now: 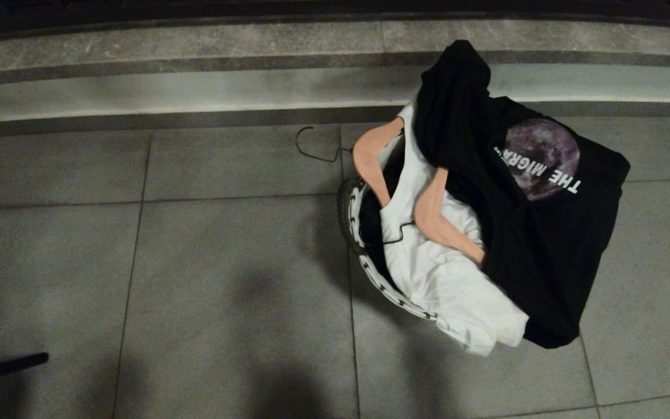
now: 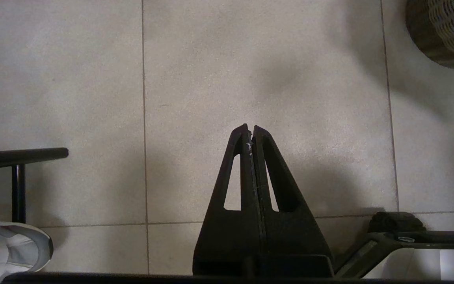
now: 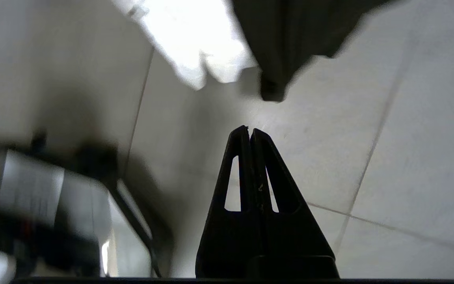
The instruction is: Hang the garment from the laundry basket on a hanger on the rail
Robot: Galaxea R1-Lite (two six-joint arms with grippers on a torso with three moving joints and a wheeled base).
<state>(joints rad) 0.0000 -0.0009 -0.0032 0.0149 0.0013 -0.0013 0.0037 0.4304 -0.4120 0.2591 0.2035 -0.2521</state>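
My right gripper grabs the wooden hanger of the black printed garment [image 1: 544, 233] by the hanger's arm [image 1: 453, 237] next, to hang the garment.
The laundry basket [image 1: 353, 227] stands on the tiled floor, right of centre in the head view, its white holed rim showing on the near left side. A black printed garment [image 1: 544, 233] and a white garment [image 1: 445, 279] spill over it, each with a pale wooden hanger [image 1: 373, 163] [image 1: 437, 218] in it. The left wrist view catches the basket [image 2: 451, 31] at one corner. My left gripper [image 2: 249, 127] is shut over bare floor, holding nothing. My right gripper [image 3: 249, 128] is shut and empty, with the hems of the white garment [image 3: 199, 47] and black garment [image 3: 290, 35] ahead of its tips. The rail is out of view.
A stone step [image 1: 195, 87] runs across the far side behind the basket. A black metal bar [image 1: 3, 366] pokes in at the near left; it shows as the bar [image 2: 18, 156] beside a grey shoe [image 2: 6, 248] in the left wrist view. Open tiles lie left of the basket.
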